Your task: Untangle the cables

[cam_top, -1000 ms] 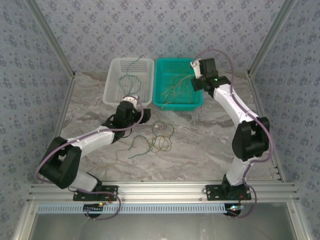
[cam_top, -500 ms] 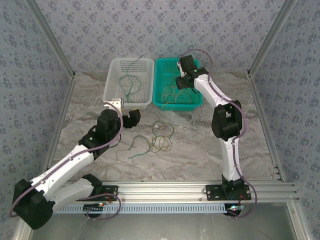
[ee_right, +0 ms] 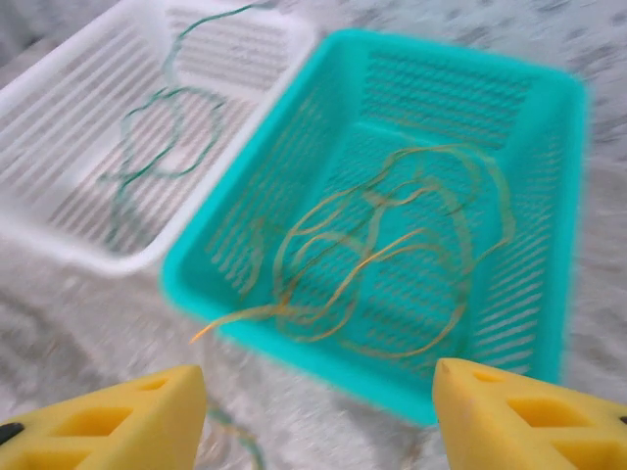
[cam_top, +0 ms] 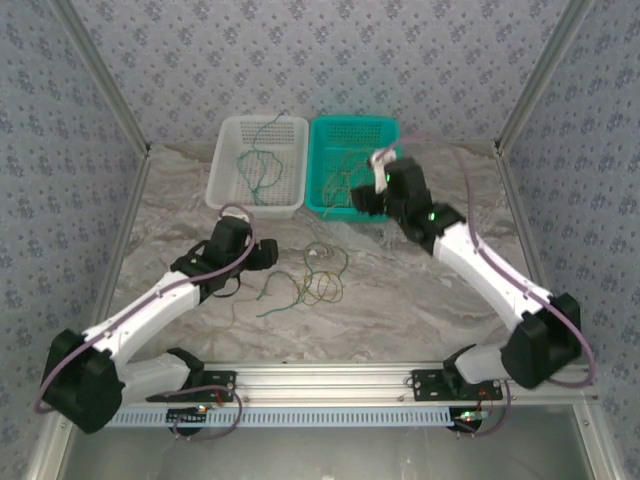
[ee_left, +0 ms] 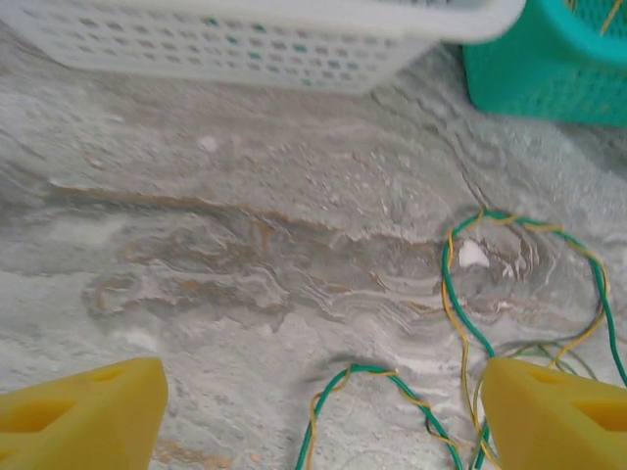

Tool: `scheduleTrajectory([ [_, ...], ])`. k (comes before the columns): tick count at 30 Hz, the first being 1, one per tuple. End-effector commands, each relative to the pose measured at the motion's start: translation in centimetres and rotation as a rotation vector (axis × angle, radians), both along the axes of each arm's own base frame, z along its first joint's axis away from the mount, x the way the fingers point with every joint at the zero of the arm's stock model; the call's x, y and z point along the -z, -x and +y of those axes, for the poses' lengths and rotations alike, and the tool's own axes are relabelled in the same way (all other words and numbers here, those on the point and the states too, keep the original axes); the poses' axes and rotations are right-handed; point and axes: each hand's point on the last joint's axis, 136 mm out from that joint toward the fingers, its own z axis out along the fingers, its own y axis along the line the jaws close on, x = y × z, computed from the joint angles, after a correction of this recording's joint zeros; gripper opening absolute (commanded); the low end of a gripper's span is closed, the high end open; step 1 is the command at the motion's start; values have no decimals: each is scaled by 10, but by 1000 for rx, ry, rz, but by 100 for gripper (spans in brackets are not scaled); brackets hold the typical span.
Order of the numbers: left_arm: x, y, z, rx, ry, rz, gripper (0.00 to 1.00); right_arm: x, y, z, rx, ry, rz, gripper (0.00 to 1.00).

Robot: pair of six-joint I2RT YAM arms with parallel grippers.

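The left gripper needs to grab only the yellow cable next, near its end, because it is wound around the green cable and has to be separated from it.
A tangle of green and yellow cables lies on the marble table, seen up close as twisted green-yellow loops. My left gripper hovers open just left of the tangle; one loop lies on the table between its yellow fingers. Green cables rest in the white basket. Yellow cables lie in the teal basket, and one strand pokes over its near rim. My right gripper is open above that near rim, holding nothing.
The two baskets stand side by side at the back of the table, the white basket left of the teal one. Metal frame posts rise at both sides, and a rail runs along the near edge.
My right gripper has pulled back from over the teal basket's middle to its near rim. My left gripper has swung from the white basket's near edge out over the table beside the tangle.
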Motion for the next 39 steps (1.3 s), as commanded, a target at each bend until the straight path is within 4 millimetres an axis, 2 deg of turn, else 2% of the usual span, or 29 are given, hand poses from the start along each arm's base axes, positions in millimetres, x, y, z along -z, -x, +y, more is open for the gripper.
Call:
scheduleTrajectory([
  [1, 12, 5, -19, 87, 14, 93, 78, 37, 36, 38, -136, -51, -29, 63],
  [3, 27, 9, -32, 132, 6, 140, 73, 60, 59, 45, -160, -34, -33, 57],
  [5, 38, 14, -47, 181, -3, 173, 71, 81, 73, 46, -161, -72, 10, 53],
  [8, 51, 21, -73, 256, -9, 218, 67, 114, 76, 35, -74, -119, 86, 44],
  [12, 66, 28, -97, 295, -7, 252, 59, 147, 73, 20, 24, -105, 168, 39],
  [14, 69, 29, -107, 313, 12, 254, 57, 160, 72, 23, 13, -106, 229, 38],
  [17, 75, 31, -118, 345, 19, 247, 54, 170, 70, 25, 10, -79, 267, 38],
  [19, 82, 31, -120, 349, 11, 256, 42, 171, 67, 23, 30, -72, 265, 38],
  [22, 92, 29, -117, 336, -15, 268, 34, 166, 63, 24, 37, -83, 241, 40],
  [23, 91, 28, -117, 333, -22, 268, 22, 164, 61, 24, 38, -80, 234, 40],
  [25, 84, 25, -117, 333, -21, 252, 10, 160, 58, 24, 49, -70, 225, 40],
  [28, 65, 22, -117, 336, -10, 200, 6, 156, 55, 22, 60, -60, 209, 41],
  [30, 48, 20, -114, 332, -10, 161, 0, 152, 53, 19, 78, -56, 191, 41],
  [39, -21, 25, -101, 343, 53, -17, 0, 129, 54, 3, 128, -96, 83, 41],
])
